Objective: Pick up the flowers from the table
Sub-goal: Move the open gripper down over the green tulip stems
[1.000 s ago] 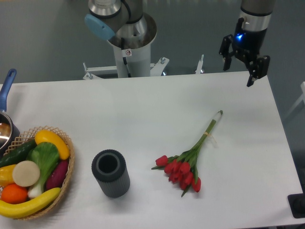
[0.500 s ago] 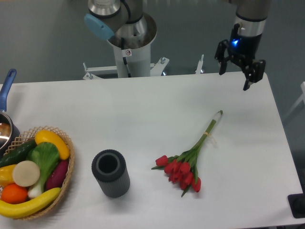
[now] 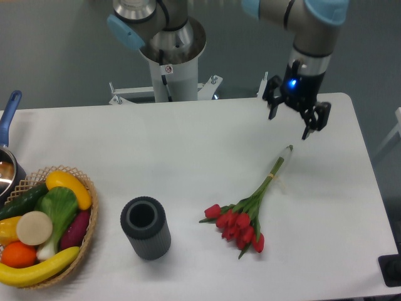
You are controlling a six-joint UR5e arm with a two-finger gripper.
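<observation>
I should next grab the flowers by their stem end with my gripper, to pick the flowers up from the table.
The flowers are a bunch of red tulips with long green stems. They lie on the white table right of centre, blooms toward the front and stem ends pointing to the back right. My gripper hangs open and empty above the table's back right part, just behind the stem ends and apart from them. Its two dark fingers point down and a blue light glows on its body.
A grey ribbed cylinder stands upright left of the flowers. A wicker basket of fruit and vegetables sits at the front left. A pot with a blue handle is at the left edge. The arm's base stands behind the table.
My gripper has moved left and down, from beyond the table's back right corner to just behind the stem ends. The flowers have not moved.
</observation>
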